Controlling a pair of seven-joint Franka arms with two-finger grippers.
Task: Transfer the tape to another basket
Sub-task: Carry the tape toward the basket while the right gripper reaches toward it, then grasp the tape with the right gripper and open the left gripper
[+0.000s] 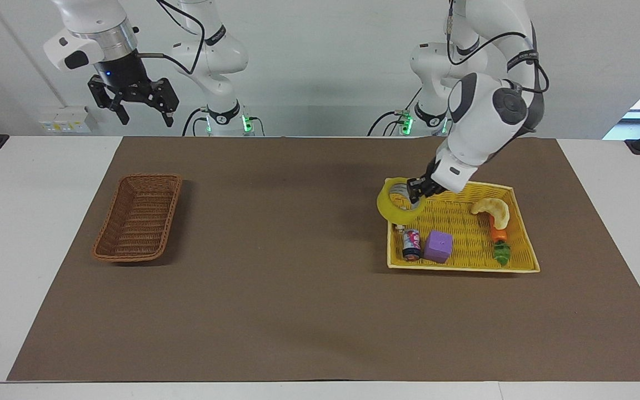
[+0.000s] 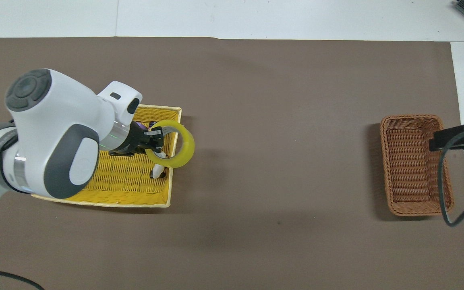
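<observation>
I need to grab the yellow ring by its bare rim (image 2: 190, 147) with my right gripper next. Then I can move the tape over into the brown wicker basket (image 2: 411, 169).
The tape (image 1: 385, 206), a yellow ring with a pale core, hangs in the air over the yellow basket's (image 1: 464, 268) edge on the side toward the right arm. My left gripper (image 1: 415, 192) is shut on the tape's rim, one finger through the hole. From overhead, the tape (image 2: 188, 145) juts past the yellow basket's rim (image 2: 103, 201) with the left gripper (image 2: 155, 141) beside it. The brown wicker basket (image 1: 151, 177) stands empty toward the right arm's end of the mat (image 2: 411, 117). My right gripper (image 1: 146, 118) waits open, raised high above the table's edge by the robots.
In the yellow basket lie a purple cube (image 1: 438, 246), a small can (image 1: 411, 244), a croissant (image 1: 492, 209) and a carrot (image 1: 499, 234) with a green leafy top (image 1: 501, 253). A panda figure (image 2: 158, 171) sits under the tape. Bare brown mat lies between the two baskets.
</observation>
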